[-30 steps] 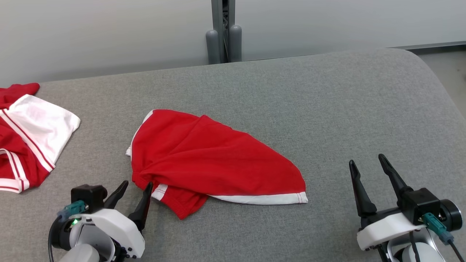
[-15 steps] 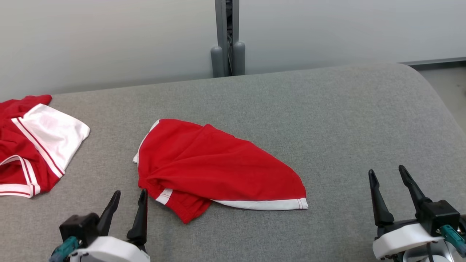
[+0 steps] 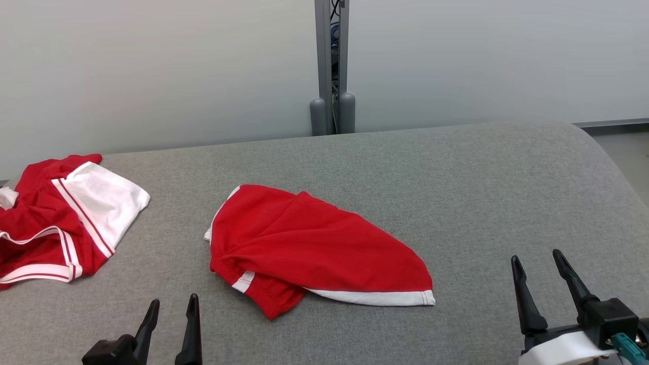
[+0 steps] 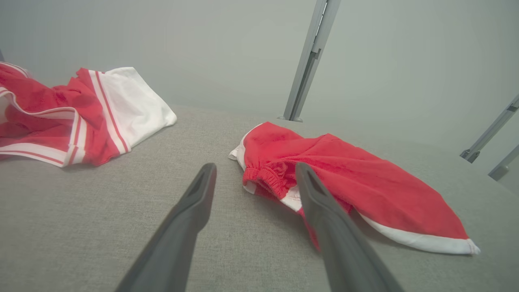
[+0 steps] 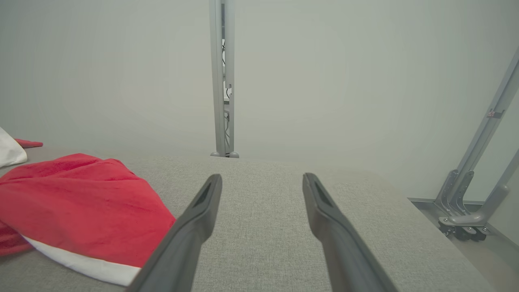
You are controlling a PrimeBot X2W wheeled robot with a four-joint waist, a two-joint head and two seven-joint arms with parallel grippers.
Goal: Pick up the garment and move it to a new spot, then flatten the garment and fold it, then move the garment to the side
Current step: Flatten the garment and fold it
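The garment's corner is poking out as a thin edge, so my right gripper will next pinch the slack, rumpled garment (image 3: 316, 237) by its white-trimmed corner (image 3: 428, 298).
A red garment with white trim (image 3: 314, 251) lies folded and rumpled in the middle of the grey padded table (image 3: 456, 177); its gathered waistband end points toward me. It also shows as the red garment (image 4: 344, 178) in the left wrist view and the red garment (image 5: 77, 202) at the left of the right wrist view. My left gripper (image 3: 172, 303) is open near the table's front edge, short of the garment's near left corner and not touching it. My right gripper (image 3: 536, 256) stands open at the lower right, well clear of the cloth, with nothing between its fingers.
A second red-and-white garment (image 3: 66, 218) lies crumpled at the table's far left. A grey post (image 3: 332, 66) stands behind the table against a pale wall. The table's right edge curves down toward the floor (image 3: 626, 147). Bare grey surface lies right of the middle garment.
The head camera has tilted up, so everything sits lower in the picture. My left gripper has drawn back from the garment's corner toward the front edge. The garment itself has not moved.
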